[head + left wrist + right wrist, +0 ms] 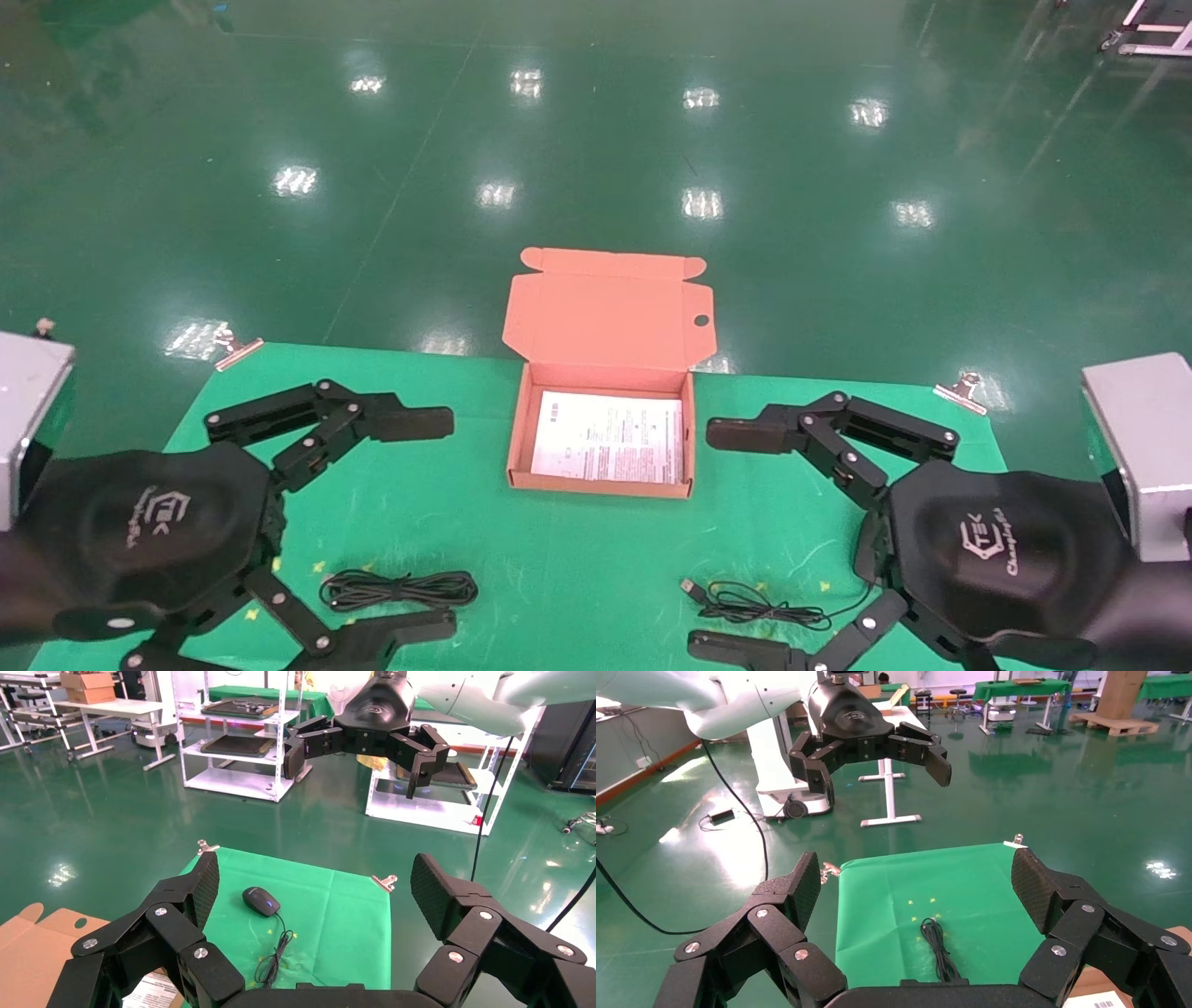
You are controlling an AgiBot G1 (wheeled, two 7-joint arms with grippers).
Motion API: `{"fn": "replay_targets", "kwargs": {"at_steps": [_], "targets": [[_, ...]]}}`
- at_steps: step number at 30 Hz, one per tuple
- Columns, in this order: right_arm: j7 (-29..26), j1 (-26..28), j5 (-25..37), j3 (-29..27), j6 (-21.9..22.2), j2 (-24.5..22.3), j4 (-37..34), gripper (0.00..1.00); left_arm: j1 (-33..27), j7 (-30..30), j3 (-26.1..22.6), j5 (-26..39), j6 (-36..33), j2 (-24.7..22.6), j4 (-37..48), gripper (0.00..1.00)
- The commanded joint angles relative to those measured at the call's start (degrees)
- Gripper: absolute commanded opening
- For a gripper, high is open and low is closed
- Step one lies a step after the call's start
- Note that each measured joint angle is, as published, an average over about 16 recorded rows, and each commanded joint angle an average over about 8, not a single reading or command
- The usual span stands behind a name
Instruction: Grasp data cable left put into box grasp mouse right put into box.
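Note:
My right gripper takes hold of the mouse by its bundled thin cord (760, 606) next, to get the mouse into the box (596, 486).
The orange-brown box (596, 486) stands open at the middle of the green table, lid up, with a white printed sheet (610, 436) inside. The data cable (399, 589) lies bundled on the table at the front left, well below my open, empty left gripper (428, 527); it also shows in the right wrist view (938, 948). My right gripper (722, 540) is open and empty at the front right. The mouse (261, 900) shows in the left wrist view; in the head view the right gripper's body hides it and only its cord (754, 606) with the USB plug shows.
A green cloth (559, 559) covers the table, held by metal clips (237, 349) (964, 387) at its far corners. Grey parts of my own arms show at the left and right edges. Shiny green floor lies beyond the far edge.

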State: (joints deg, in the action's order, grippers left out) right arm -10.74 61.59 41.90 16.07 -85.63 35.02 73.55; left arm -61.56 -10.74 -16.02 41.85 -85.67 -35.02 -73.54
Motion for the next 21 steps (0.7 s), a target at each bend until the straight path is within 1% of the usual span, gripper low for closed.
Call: {"fn": "replay_targets", "kwargs": {"at_steps": [1,17,21], "targets": [[0.0,0.0,0.0,0.0,0.0,0.0,0.0,1.0,0.0,0.0,0.0,0.0,0.0,0.0,0.0,1.0],[0.0,0.0,-0.01,-0.01,0.0,0.0,0.0,1.0,-0.06,0.03,-0.03,0.09,0.05,-0.04,-0.01,1.0],[-0.01,0.07,0.19,-0.01,0.17,-0.1,0.07,1.0,-0.75,0.49,-0.3,0.99,-0.22,-0.15,-0.48,1.0]]}}
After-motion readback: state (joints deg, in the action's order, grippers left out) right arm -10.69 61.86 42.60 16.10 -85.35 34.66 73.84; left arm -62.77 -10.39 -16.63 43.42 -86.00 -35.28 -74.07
